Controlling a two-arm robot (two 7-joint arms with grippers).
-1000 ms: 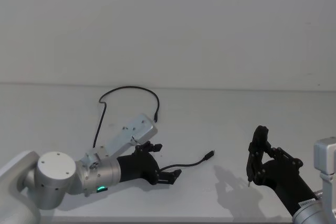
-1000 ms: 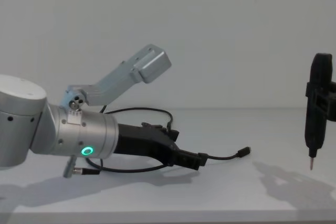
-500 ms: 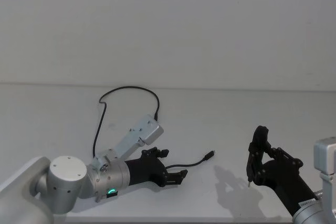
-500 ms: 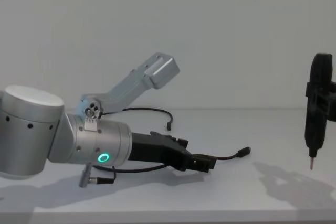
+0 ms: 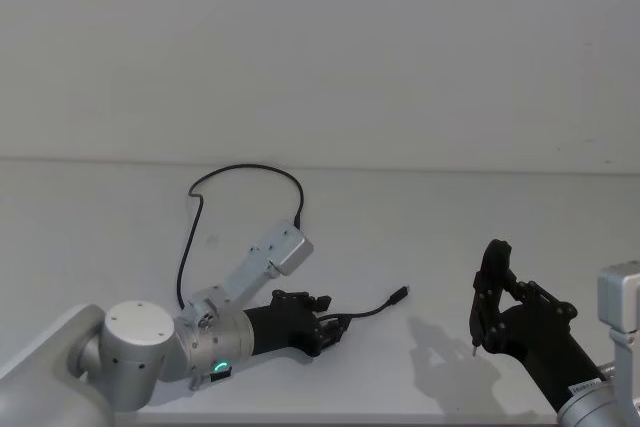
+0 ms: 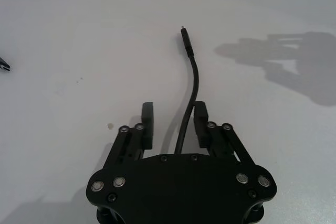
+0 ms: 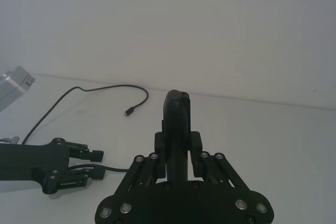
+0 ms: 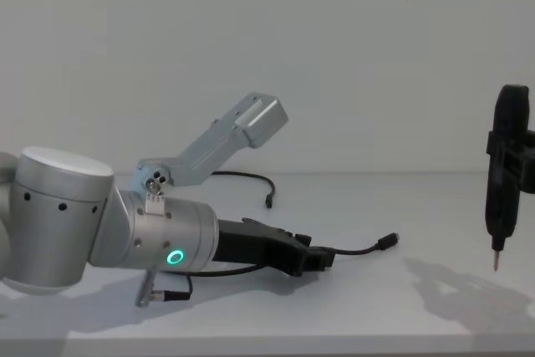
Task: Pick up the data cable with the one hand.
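Observation:
The data cable needs to be picked up. I should next grab the cable with my left gripper by the cord just behind its plug [image 8: 347, 252] [image 6: 195, 85].
The data cable [image 5: 190, 237] is a thin black cord looping over the white table, with one plug at the back [image 5: 297, 225] and the other plug [image 5: 399, 295] near the middle. My left gripper [image 5: 328, 315], flat and black on a silver wrist with a green ring light [image 8: 175, 257], lies low on the table. In the left wrist view it [image 6: 174, 123] is open, and the cable [image 6: 191, 85] runs between its fingers, close to one finger [image 6: 201, 124]. My right gripper [image 5: 480, 319] hangs at the right, shut on a black pen-like tool [image 7: 176, 121].
The silver camera housing [image 8: 259, 114] juts up above the left wrist. A short lead with a metal plug [image 8: 163, 294] hangs under that wrist. The table's front edge [image 8: 334, 342] is close. Bare tabletop [image 5: 440, 247] separates the two arms.
The left arm has shifted right and lower, and its gripper has partly closed, with the cable still between its fingers. The right arm has not moved.

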